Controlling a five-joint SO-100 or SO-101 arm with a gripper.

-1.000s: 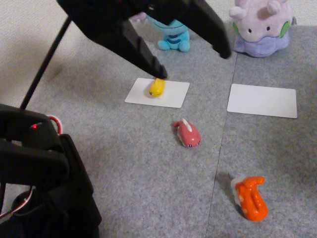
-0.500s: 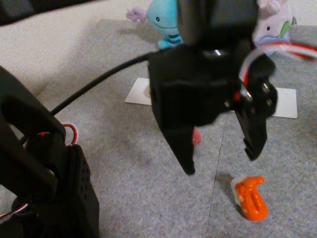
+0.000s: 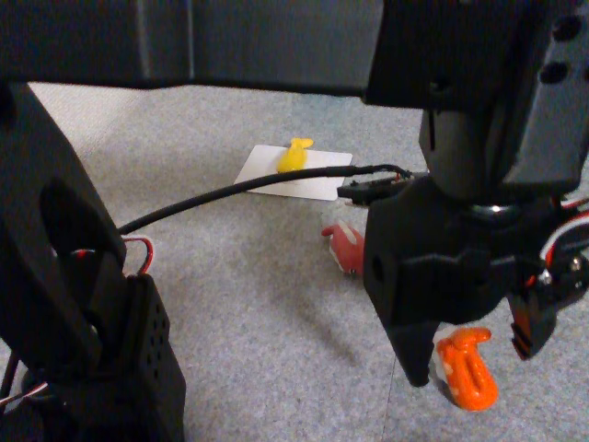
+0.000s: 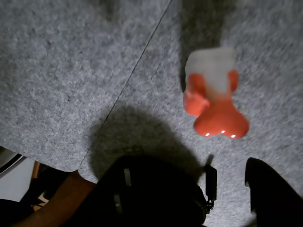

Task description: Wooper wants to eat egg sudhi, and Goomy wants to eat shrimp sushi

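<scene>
The gripper takes hold of the orange shrimp sushi by its white rice part point(image 3: 444, 366) next, to serve Goomy.
The orange shrimp sushi point(image 3: 469, 370) lies on the grey mat at the front right, and in the wrist view the shrimp sushi point(image 4: 215, 105) sits just ahead of the jaws. My gripper point(image 3: 470, 366) hangs open just short of it, neither black finger point(image 3: 414, 350) touching it. In the wrist view the gripper point(image 4: 213, 170) is open at the bottom edge. The yellow egg sushi point(image 3: 294, 155) rests on a white card point(image 3: 317, 184) further back. Wooper and Goomy are hidden behind the arm.
A pink-red sushi toy point(image 3: 342, 247) lies mid-mat, partly covered by the gripper body. A black cable point(image 3: 230, 193) runs across the view. The arm's base point(image 3: 83, 368) fills the front left. A seam in the mat point(image 4: 137, 66) runs left of the shrimp sushi.
The gripper left the yellow egg sushi on the white card, swung toward the front right and came down just short of the orange shrimp sushi. The arm now covers both plush toys.
</scene>
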